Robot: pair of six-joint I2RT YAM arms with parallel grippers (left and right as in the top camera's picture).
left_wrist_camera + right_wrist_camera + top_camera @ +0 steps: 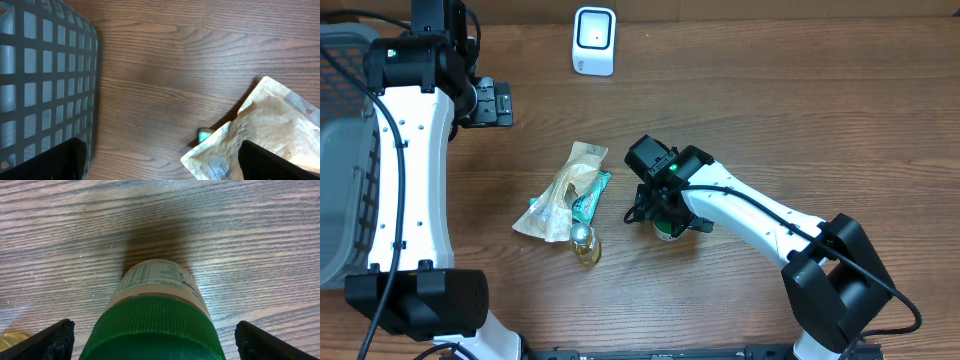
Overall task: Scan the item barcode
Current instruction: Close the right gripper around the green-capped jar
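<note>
The green lid's (665, 226) (157, 330) lower rim lies beyond my right gripper's open fingers, so closing now would catch only the lid. It is too early to close, and my right gripper moves down toward the rim next.
A small jar with a green ribbed lid (157, 330) and a pale printed label (152, 277) stands upright on the wooden table. My right gripper (159, 345) is open, one finger on each side of the lid and well apart from it. From overhead the jar (667, 232) is mostly hidden under the right gripper (662, 212). No barcode shows on the label side I see. The white scanner (594, 40) stands at the table's back. My left gripper (492, 102) hangs open and empty at the back left, its fingers (55, 160) above bare wood.
A crumpled brown paper pouch (563, 190) lies at the table's middle over a teal packet (592, 196), with a small silver-capped bottle of golden liquid (587, 247) in front. A grey mesh basket (340, 150) stands at the left edge; its wall (45, 75) is close to the left gripper.
</note>
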